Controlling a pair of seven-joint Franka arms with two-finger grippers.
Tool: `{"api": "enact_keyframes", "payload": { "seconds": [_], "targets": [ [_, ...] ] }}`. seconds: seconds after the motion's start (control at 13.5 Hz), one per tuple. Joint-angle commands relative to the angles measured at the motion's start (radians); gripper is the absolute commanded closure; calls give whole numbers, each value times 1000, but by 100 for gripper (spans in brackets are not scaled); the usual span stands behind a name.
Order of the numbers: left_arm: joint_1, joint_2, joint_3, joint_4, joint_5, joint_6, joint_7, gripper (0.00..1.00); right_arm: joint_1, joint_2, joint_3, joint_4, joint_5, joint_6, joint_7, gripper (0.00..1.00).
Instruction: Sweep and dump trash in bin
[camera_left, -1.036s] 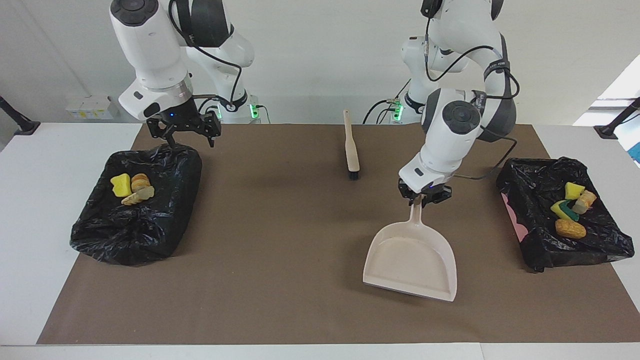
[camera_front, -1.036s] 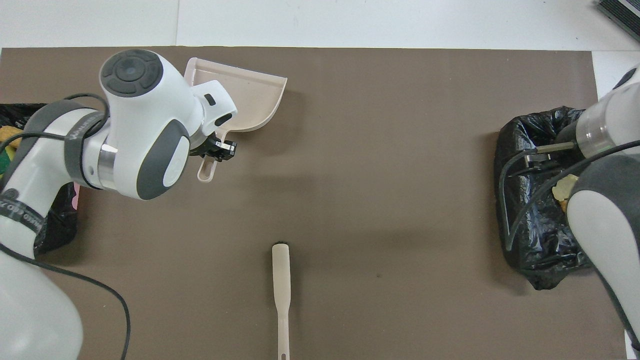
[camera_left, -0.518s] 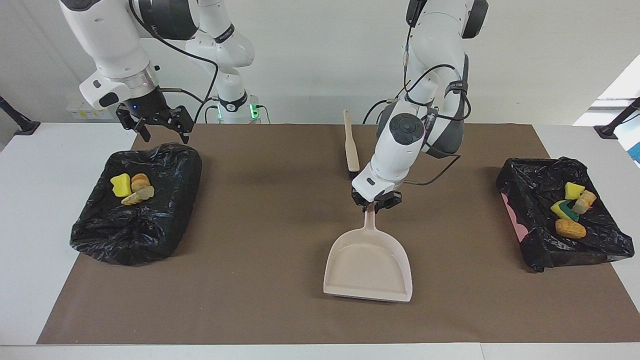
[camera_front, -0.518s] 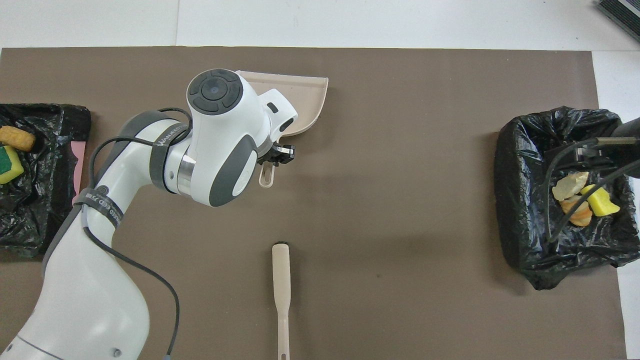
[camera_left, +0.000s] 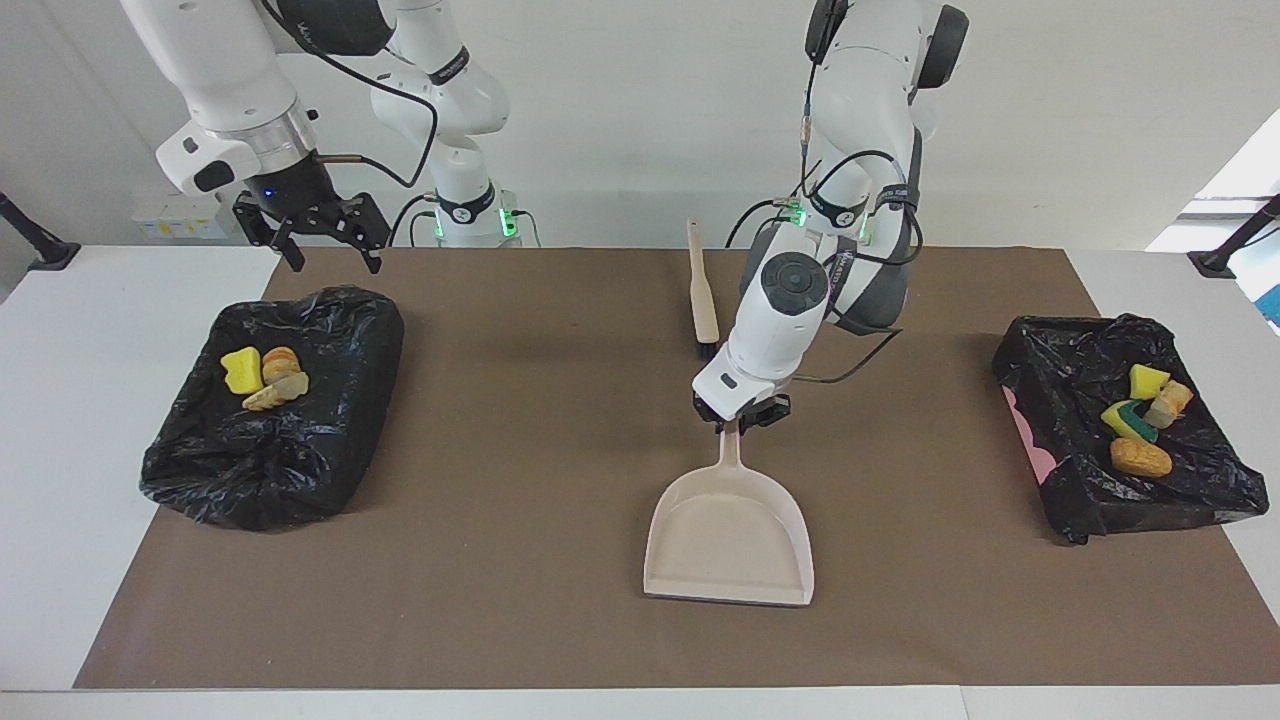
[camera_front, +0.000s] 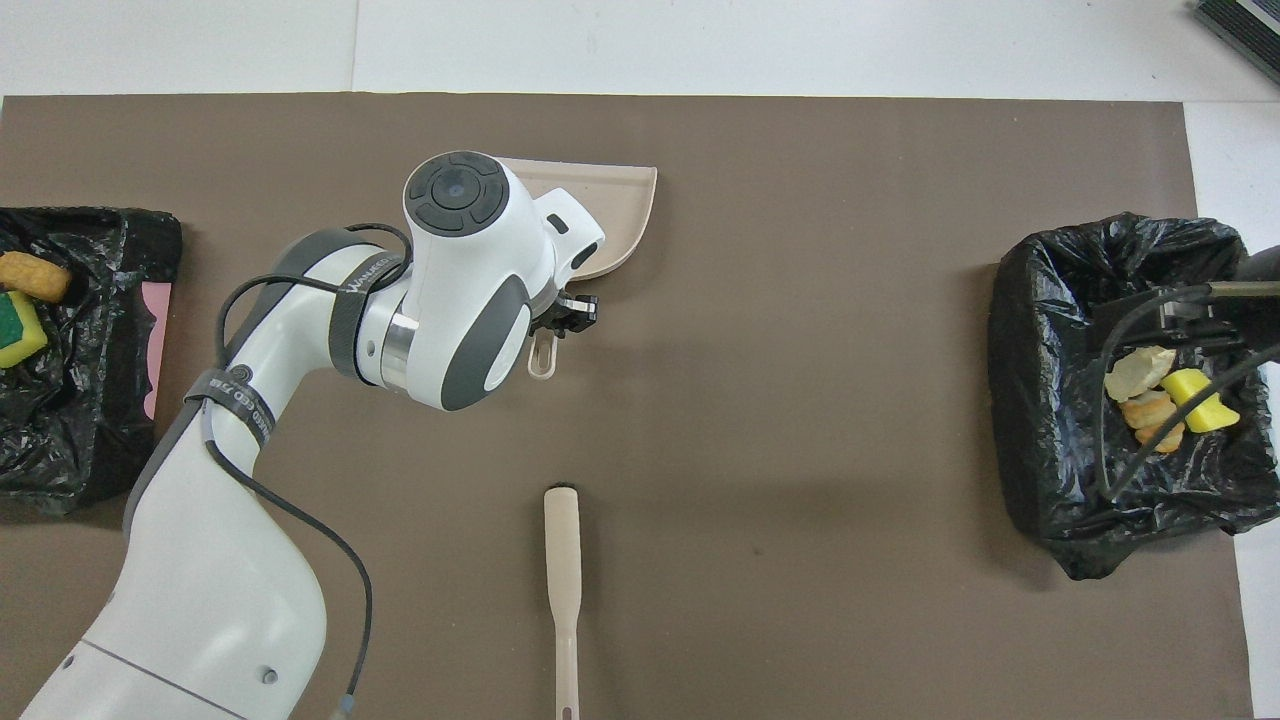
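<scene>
The beige dustpan (camera_front: 615, 210) is low on the brown mat in the overhead view, so the robot's left gripper needs to open.
My left gripper (camera_left: 738, 415) is shut on the handle of the beige dustpan (camera_left: 730, 540), which lies low over the middle of the brown mat, empty, with its mouth turned away from the robots. In the overhead view the left gripper (camera_front: 565, 318) and most of the dustpan (camera_front: 615, 210) sit under the arm's wrist. My right gripper (camera_left: 335, 262) hangs open and empty, high over the rim of the black-bagged bin (camera_left: 270, 450) at the right arm's end. Trash (camera_left: 262, 378) lies in that bin. A second bin (camera_left: 1060, 380) at the left arm's end also holds trash (camera_left: 1140, 425).
The beige brush (camera_left: 703, 300) lies on the mat nearer the robots than the dustpan, bristles toward it; in the overhead view the brush (camera_front: 562, 560) is at bottom centre. The brown mat (camera_left: 500, 450) covers most of the white table.
The left gripper carried the dustpan from near the left arm's bin to the middle of the mat. The right gripper rose and shifted outward to the right.
</scene>
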Motion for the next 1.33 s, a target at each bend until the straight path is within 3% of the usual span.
{"api": "enact_keyframes", "payload": {
  "seconds": [0.0,0.07,0.22,0.59,1.04,1.26],
  "targets": [
    [-9,1,17,15,-14,-11,-7,41,-4,-12,-1,-9,7,-11,8,0],
    [-8,-2,18,15,-9,-12,-7,20,-5,-12,-3,-10,1,-11,8,0],
    [-3,-17,26,14,-4,-9,-7,0,-5,-15,-3,-13,-1,-12,9,0],
    [64,-169,29,-29,80,-38,19,0,-24,-13,-4,-13,-2,-11,2,0],
    [300,-405,30,-17,83,-240,328,0,-25,-13,-6,-12,-4,-11,8,0],
    [360,-502,32,-14,83,-320,362,0,-25,-15,-6,-16,-7,-9,3,0]
  ]
}}
